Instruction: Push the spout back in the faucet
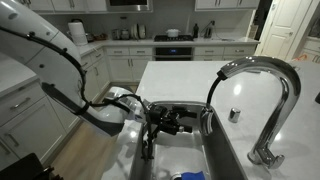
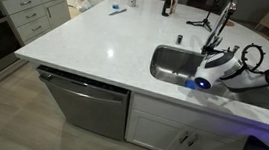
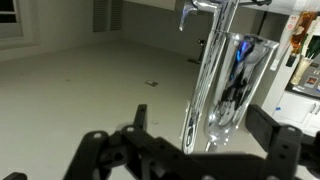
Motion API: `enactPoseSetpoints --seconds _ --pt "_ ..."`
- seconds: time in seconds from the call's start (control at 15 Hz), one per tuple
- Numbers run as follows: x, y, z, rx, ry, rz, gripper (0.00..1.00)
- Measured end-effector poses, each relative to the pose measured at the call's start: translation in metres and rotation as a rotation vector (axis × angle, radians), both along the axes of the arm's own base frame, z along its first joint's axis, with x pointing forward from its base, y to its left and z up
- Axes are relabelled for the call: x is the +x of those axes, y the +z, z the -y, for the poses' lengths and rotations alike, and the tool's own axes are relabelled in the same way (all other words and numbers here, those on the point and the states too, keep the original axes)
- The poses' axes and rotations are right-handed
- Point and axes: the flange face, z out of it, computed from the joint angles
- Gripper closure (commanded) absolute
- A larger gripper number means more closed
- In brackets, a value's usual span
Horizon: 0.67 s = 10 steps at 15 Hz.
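I will next grip the spout with my gripper by its sides near its hanging outlet end and leave its other end free. Then I can push the spout back into the faucet.
The faucet (image 1: 270,100) is a tall chrome gooseneck on the counter behind the sink (image 1: 225,150); it also shows as a dark arch in an exterior view (image 2: 223,19). The spout (image 1: 208,110) hangs below the arch's end over the basin. In the wrist view the spout (image 3: 232,90) is a wide shiny cylinder straight ahead, next to a thinner chrome tube (image 3: 200,90). My gripper (image 1: 185,125) is above the sink, just beside the spout. It stands open (image 3: 200,135), its dark fingers (image 3: 268,130) wide apart with nothing held between them.
A small round chrome knob (image 1: 235,114) sits on the white counter (image 1: 180,75) by the sink. Something blue (image 1: 190,176) lies in the basin. A bottle (image 2: 167,3) and a small blue item (image 2: 117,10) are on the far counter. A dishwasher (image 2: 86,105) is below.
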Motion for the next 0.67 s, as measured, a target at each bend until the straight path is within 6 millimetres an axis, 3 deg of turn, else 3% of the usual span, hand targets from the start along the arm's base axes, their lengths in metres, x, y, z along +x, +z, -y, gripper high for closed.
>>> enactPoseSetpoints --seconds 0.67 --pt "0.025 -0.012 0.017 -0.052 -0.003 0.028 0.00"
